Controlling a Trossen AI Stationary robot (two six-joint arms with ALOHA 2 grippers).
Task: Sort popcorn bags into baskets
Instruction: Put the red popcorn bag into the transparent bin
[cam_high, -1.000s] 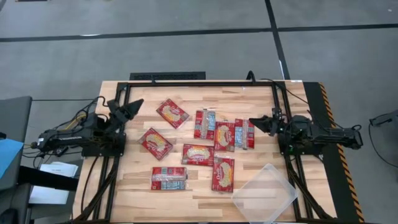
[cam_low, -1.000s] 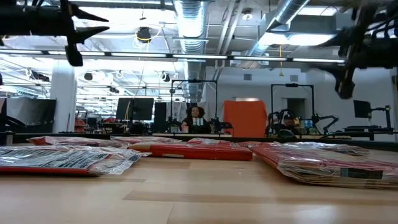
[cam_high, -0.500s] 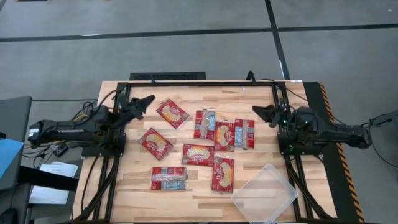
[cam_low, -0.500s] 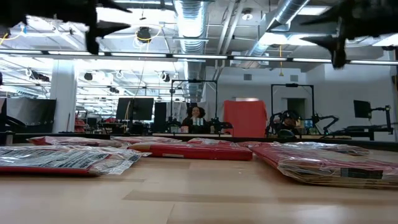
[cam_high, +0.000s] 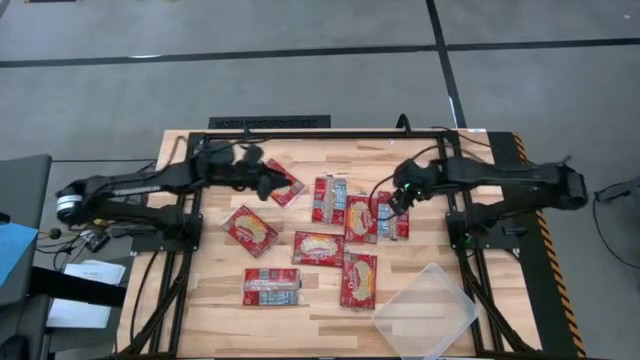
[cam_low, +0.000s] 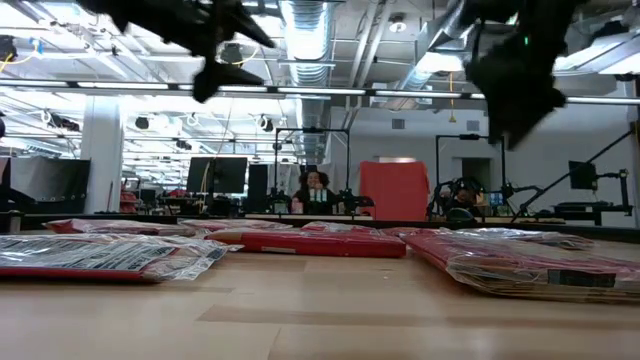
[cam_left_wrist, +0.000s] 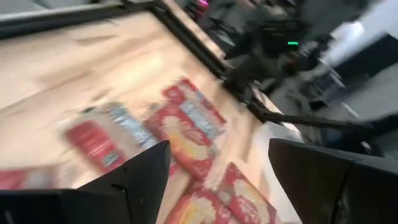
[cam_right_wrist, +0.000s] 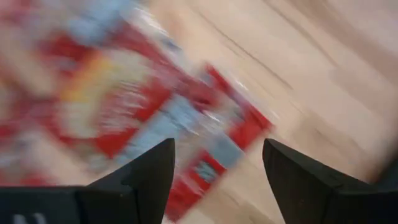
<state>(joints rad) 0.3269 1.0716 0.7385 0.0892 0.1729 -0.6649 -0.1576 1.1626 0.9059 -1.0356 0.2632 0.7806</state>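
This popcorn bag needs to go into the clear basket (cam_high: 425, 311). My right gripper should next grab the bag by its long edge (cam_high: 408, 216) beside the barcode.
Several red popcorn bags with silver ends lie flat on the wooden table (cam_high: 220, 305), among them one at the far left (cam_high: 281, 181), one in the middle (cam_high: 318, 248) and overlapping ones at the right (cam_high: 378, 216). The clear basket (cam_high: 425, 311) sits at the near right corner. My left gripper (cam_high: 262, 182) hangs open above the far-left bag's left end. My right gripper (cam_high: 397, 197) hangs open above the overlapping right bags (cam_right_wrist: 155, 112). In the low view both grippers, left (cam_low: 222, 45) and right (cam_low: 512, 85), stand well above the table.
A black frame (cam_high: 320, 135) runs along the table's far edge and down both sides by the arm bases. More bags lie at the near left (cam_high: 271, 286) and near middle (cam_high: 358, 279). Bare wood shows along the far edge and at the near left corner.
Both arms have swung out from their bases over the table. My left gripper has gone toward the table's right, to above the far-left bag. My right gripper has gone toward the table's left and tipped downward, to above the overlapping right bags. The bags have not moved.
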